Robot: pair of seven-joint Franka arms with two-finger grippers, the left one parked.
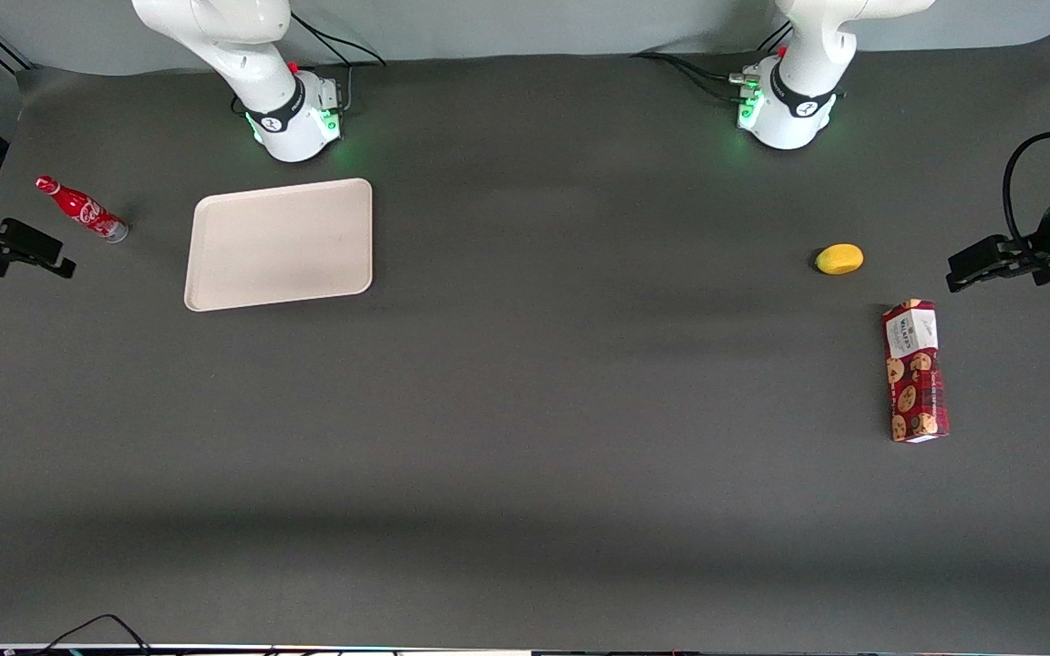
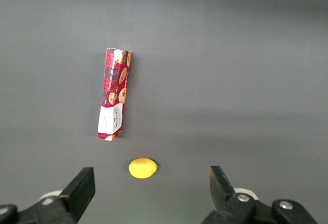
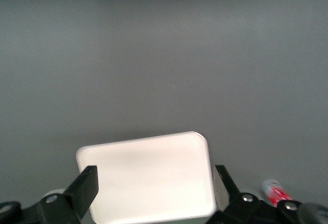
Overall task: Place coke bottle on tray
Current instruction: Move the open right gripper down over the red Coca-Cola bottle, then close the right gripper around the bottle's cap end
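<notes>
I need to set the coke bottle on the tray [image 1: 280,243], so next I should grab it with my right gripper by its red neck below the cap [image 1: 60,193].
The coke bottle [image 1: 81,210] is small, red and lies on its side on the dark table at the working arm's end. It also shows in the right wrist view [image 3: 274,190]. The cream-beige tray [image 1: 280,243] lies flat beside it, toward the middle of the table, with nothing on it. It also shows in the right wrist view [image 3: 148,180]. My right gripper [image 1: 51,260] hovers at the table's end, a little nearer the front camera than the bottle. It is open and holds nothing. In the wrist view the gripper [image 3: 156,185] has its fingers [image 3: 87,185] wide apart with the tray between them.
A yellow lemon-like fruit [image 1: 839,259] and a red cookie box [image 1: 915,371] lie toward the parked arm's end, also seen in the left wrist view as fruit [image 2: 142,168] and box [image 2: 115,94]. The working arm's base [image 1: 293,114] stands just past the tray.
</notes>
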